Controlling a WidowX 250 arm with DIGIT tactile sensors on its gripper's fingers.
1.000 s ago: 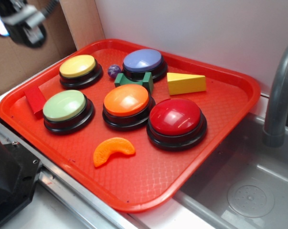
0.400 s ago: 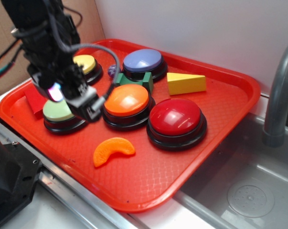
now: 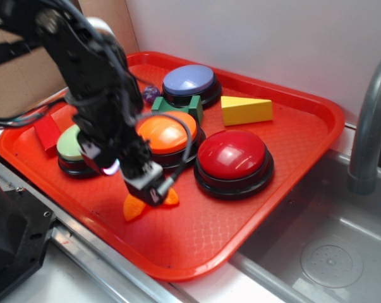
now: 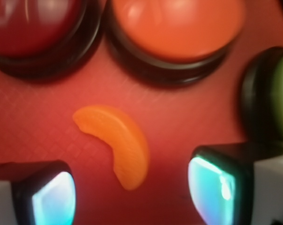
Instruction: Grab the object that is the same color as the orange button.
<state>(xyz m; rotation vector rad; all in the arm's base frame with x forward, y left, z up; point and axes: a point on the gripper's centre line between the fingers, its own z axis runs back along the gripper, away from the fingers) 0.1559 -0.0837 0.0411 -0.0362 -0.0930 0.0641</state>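
The orange crescent's lower end is still below my gripper's fingers in the wrist view, so my gripper needs to come down toward that end before it closes.
The object, a small glossy orange crescent, lies flat on the red tray in front of the orange button with its black base. My gripper hangs directly over the crescent and hides its middle in the exterior view; only the ends show. In the wrist view the gripper is open. Its glowing cyan pads stand wide apart, and the crescent's lower tip appears between them but still lies beneath them on the tray.
A red-domed button sits right of the orange one, a green one to the left behind my arm. Farther back are a blue button, green block, yellow wedge and red block. A sink and faucet lie right.
My arm has swung from the upper left corner down across the tray and now sits low over the orange crescent. The crescent and buttons have not moved.
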